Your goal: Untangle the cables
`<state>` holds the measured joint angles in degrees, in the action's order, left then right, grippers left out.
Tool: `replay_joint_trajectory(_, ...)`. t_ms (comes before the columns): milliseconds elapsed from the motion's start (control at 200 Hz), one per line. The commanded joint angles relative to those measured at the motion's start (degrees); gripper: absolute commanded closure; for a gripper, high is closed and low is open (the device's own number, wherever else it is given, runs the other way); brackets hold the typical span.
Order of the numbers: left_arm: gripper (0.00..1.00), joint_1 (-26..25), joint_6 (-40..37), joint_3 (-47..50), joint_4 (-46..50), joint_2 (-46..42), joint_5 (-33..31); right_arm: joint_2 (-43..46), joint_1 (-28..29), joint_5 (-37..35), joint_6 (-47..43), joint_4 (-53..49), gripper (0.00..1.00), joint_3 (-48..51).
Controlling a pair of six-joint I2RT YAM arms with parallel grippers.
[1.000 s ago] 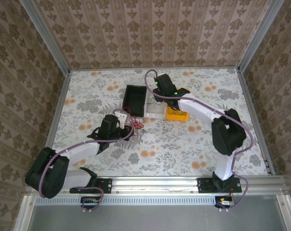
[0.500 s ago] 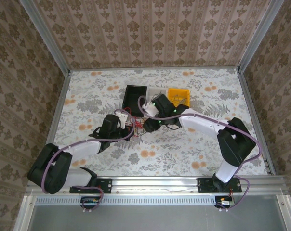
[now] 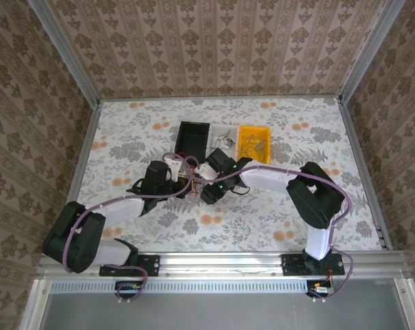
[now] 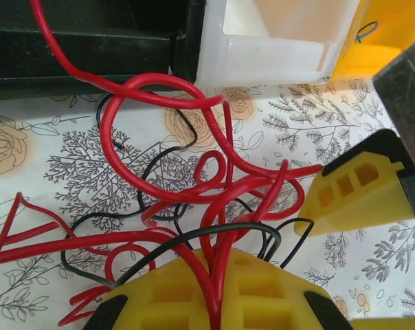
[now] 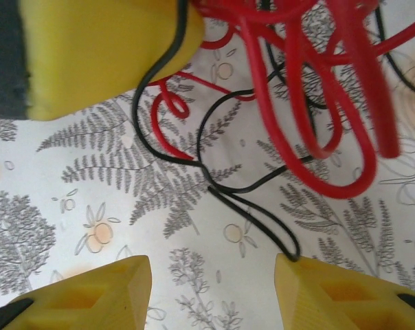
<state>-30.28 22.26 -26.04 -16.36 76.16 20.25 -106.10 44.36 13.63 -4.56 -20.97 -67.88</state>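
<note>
My right gripper grabs the black wire's loop that sticks out from the red wires next, to untangle the black wire from them.
The cables [image 4: 194,179] are a tangle of thin red and black wires on the floral tablecloth; in the top view the cables [image 3: 195,180] lie in front of the bins. My left gripper [image 4: 218,278] is shut on a few red strands at the tangle's near side, with a black one passing over its fingers, and shows from above as the left gripper [image 3: 178,172]. My right gripper [image 5: 211,292] stands open just above the cloth beside the tangle. A black wire loop [image 5: 262,220] reaches its right fingertip [image 5: 297,265]. From above, the right gripper [image 3: 209,190] sits right of the tangle.
Three bins stand in a row behind the tangle: a black bin [image 3: 192,139], a white bin [image 3: 223,137] and a yellow bin [image 3: 254,143]. Some thin wires lie in the white and yellow bins. Metal rails edge the table.
My right arm has swung back from over the bins and come down next to the tangle, its jaws spreading wider. The left gripper has held still on the wires.
</note>
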Motion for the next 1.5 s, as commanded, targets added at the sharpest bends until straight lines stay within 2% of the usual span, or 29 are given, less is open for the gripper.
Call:
replay_joint_trajectory(0, 1.00, 0.4, 0.8, -1.7, -1.4, 0.8, 2.2, 0.0, 0.0, -3.4, -1.8, 0.5, 0.48, -2.0)
replay_joint_trajectory(270, 1.00, 0.5, 0.6, -2.5, -1.6, 2.4, 4.7, -0.8, 0.0, -0.3, -1.8, 3.0, 0.48, -3.7)
replay_joint_trajectory(415, 1.00, 0.8, 0.6, -2.9, -1.6, 2.9, 5.4, -3.4, 0.0, 3.0, -0.8, 1.8, 0.52, -6.6)
replay_joint_trajectory(625, 1.00, 1.5, 1.1, -2.6, -2.0, 2.8, 5.7, -3.9, -0.1, 4.9, 0.6, 2.3, 0.64, -5.5)
replay_joint_trajectory(765, 1.00, 2.0, 1.7, -2.5, -1.9, 2.8, 5.5, -2.6, -1.5, 3.4, 1.5, 3.1, 0.88, -4.0)
replay_joint_trajectory(820, 1.00, 2.4, 2.0, -2.4, -1.9, 2.8, 5.4, -1.0, -2.7, 3.0, 3.2, 4.9, 0.93, -1.9)
replay_joint_trajectory(895, 1.00, 2.9, 2.5, -2.2, -2.0, 2.7, 5.4, 1.9, -4.8, 2.7, 5.6, 7.4, 0.94, 1.2)
replay_joint_trajectory(1290, 1.00, 6.0, 5.5, -0.6, -2.2, 2.8, 3.8, 19.5, -19.1, -9.5, 23.1, 16.1, 0.99, 17.5)
replay_joint_trajectory(1495, 1.00, 6.4, 5.9, -0.3, -1.0, 2.7, 3.2, 28.4, -21.3, -20.9, 24.4, 15.2, 1.00, 17.2)
